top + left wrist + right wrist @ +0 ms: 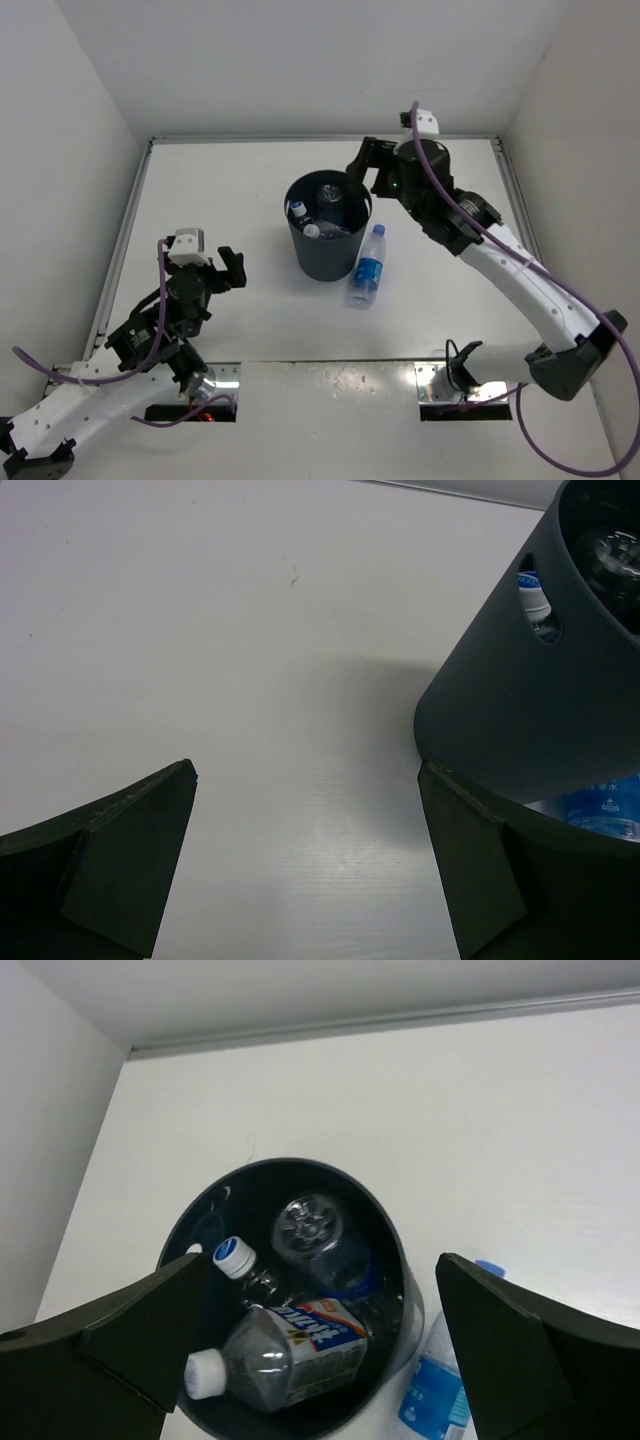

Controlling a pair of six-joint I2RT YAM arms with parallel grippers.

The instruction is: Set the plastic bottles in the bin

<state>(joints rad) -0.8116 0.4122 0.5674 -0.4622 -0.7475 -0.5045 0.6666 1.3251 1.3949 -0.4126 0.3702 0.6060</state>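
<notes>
I will grab the last loose plastic bottle next with my right gripper, by its blue label (pixel 367 268), to put it into the dark bin (pixel 325 250).
The dark bin (pixel 325 250) stands mid-table. In the right wrist view, the bin (pixel 190 1230) holds three plastic bottles: one with a white-blue label (pixel 300 1350), one with a blue cap (pixel 235 1257), and one bottom-up (pixel 310 1225). A fourth bottle with a blue label (pixel 367 268) lies on the table against the bin's right side; it also shows in the right wrist view (pixel 432 1392). My right gripper (pixel 362 178) hovers open and empty over the bin's far right rim. My left gripper (pixel 237 268) is open and empty, low, left of the bin (pixel 520 700).
White walls close in the table on the left, back and right. Two metal mounting plates (pixel 445 385) sit at the near edge by the arm bases. A purple cable runs along the right arm (pixel 500 250).
</notes>
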